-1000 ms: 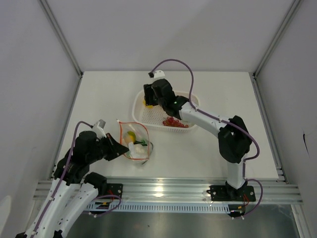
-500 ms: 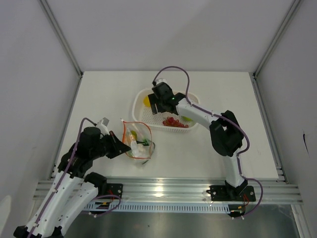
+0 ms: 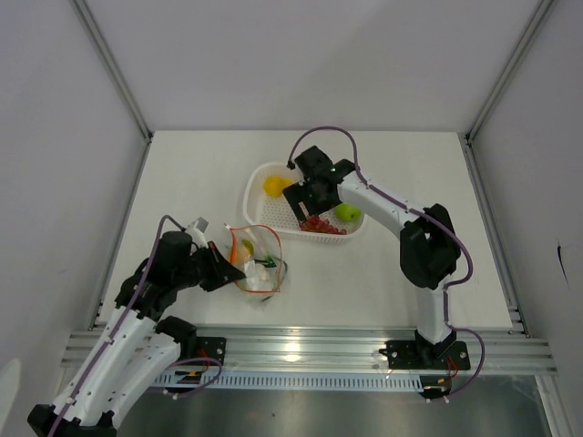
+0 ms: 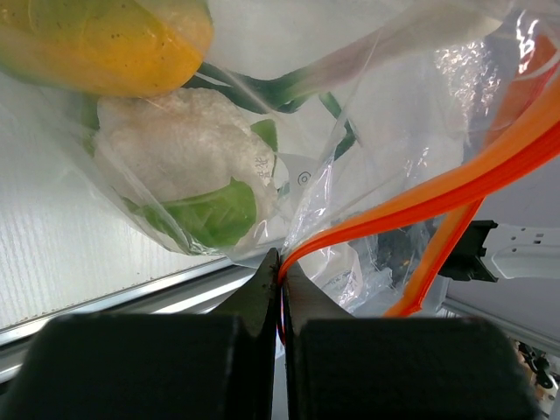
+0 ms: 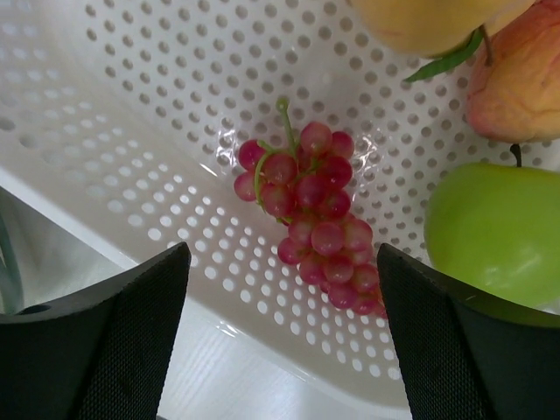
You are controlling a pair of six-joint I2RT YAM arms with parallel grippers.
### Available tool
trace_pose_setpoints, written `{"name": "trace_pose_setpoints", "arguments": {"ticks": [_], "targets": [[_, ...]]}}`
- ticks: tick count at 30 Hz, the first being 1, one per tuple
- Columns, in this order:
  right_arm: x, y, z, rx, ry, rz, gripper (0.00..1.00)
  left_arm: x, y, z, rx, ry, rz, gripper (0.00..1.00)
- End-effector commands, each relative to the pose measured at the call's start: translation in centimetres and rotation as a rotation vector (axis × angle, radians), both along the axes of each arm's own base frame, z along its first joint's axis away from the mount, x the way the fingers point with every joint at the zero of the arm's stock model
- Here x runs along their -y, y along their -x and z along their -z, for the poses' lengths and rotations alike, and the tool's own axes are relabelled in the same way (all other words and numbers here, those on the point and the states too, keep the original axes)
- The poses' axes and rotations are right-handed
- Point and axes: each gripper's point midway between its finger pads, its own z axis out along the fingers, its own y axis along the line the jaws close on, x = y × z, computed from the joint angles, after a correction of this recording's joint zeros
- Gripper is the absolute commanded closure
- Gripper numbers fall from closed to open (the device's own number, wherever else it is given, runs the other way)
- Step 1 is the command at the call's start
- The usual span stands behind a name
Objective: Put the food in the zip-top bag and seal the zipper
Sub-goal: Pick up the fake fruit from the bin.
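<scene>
I will reach the grapes (image 5: pixel 315 223) with my right gripper and grab them across their stem end (image 5: pixel 295 172), so the rest of the grapes stays free to go into the bag's opening.
The clear zip-top bag (image 3: pixel 257 266) lies near the left arm, its mouth open. My left gripper (image 3: pixel 221 264) is shut on the red-orange zipper (image 4: pixel 420 197) at the bag's edge. Inside the bag are a mango (image 4: pixel 96 39), a cauliflower (image 4: pixel 188 144) and a spring onion (image 4: pixel 289 83). My right gripper (image 3: pixel 303 196) hangs open and empty over the white basket (image 3: pixel 258 178), above the dark red grapes (image 5: pixel 315 223). A green apple (image 5: pixel 494 232), a peach (image 5: pixel 516 79) and a yellow fruit (image 5: pixel 420 22) lie in the basket too.
The basket stands at the table's middle back. An orange-yellow fruit (image 3: pixel 276 185) lies in its left end. The aluminium rail (image 3: pixel 301 346) runs along the near edge. White walls close in on both sides.
My right gripper has moved right and nearer along the basket, from its left end to above the grapes. My left gripper has shifted slightly right with the bag's edge.
</scene>
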Motion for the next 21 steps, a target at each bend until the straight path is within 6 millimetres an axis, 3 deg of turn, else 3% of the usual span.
{"name": "trace_pose_setpoints", "arguments": {"ticks": [1,7,21], "targets": [[0.6,1.3,0.5,-0.057,0.050,-0.097,0.11,0.3,0.0,-0.6,0.037,0.011,0.033,0.99],[0.3,1.6,2.2,-0.093,0.057,-0.129,0.05,0.2,0.2,-1.0,0.051,0.019,0.028,1.00],[-0.2,0.1,5.7,-0.083,0.092,-0.086,0.06,-0.1,0.3,-1.8,0.063,0.024,0.008,0.99]]}}
